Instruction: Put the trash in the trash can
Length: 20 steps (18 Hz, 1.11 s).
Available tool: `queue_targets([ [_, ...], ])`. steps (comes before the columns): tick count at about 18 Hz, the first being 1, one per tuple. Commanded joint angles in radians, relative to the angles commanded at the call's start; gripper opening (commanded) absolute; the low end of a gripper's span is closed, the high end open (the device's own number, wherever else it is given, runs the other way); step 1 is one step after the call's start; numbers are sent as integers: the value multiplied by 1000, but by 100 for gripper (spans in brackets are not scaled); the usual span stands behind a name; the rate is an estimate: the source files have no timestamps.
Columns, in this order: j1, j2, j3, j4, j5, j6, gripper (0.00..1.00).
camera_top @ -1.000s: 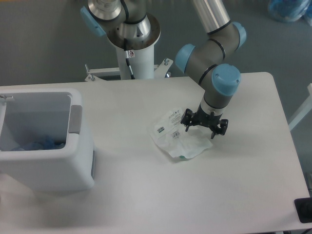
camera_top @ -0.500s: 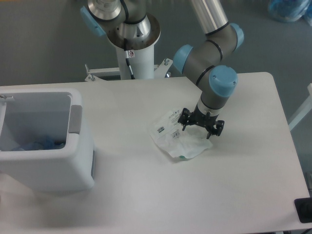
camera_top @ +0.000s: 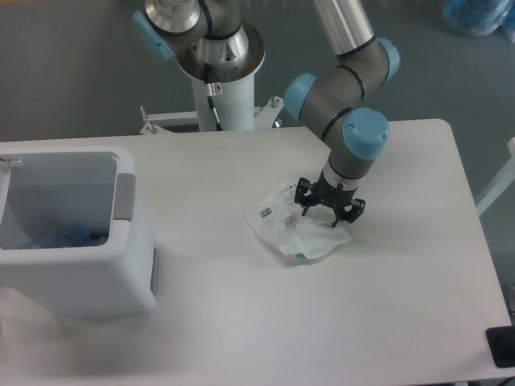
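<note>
The clear plastic packet has to go into the white trash can, so my gripper will grab it next by its green-striped edge and then drop it in there.
A clear wrinkly plastic packet with white printed labels, the trash, lies flat near the middle of the white table. My gripper hangs right over the packet's right part, its black fingers partly closed and drawing together on the plastic. The white boxy trash can with a grey handle panel stands at the table's left edge, well apart from the gripper. Something blue shows at the bottom of the can.
The arm's white pedestal rises behind the table's far edge. A small black object sits at the front right corner. A white frame stands beyond the right edge.
The gripper has drifted a little to the left and down over the packet, its fingers closing. The packet has not moved.
</note>
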Motion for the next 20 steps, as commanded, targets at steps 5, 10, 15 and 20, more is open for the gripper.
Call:
queue_targets([
  [5,5,0,-6,-2,0,0,23],
  [10,5,17,-6,-12,0,-2,7],
  [15,3,47,12,-9,-11,0,3],
  [20,0,113,77,-2,-138,-12,3],
])
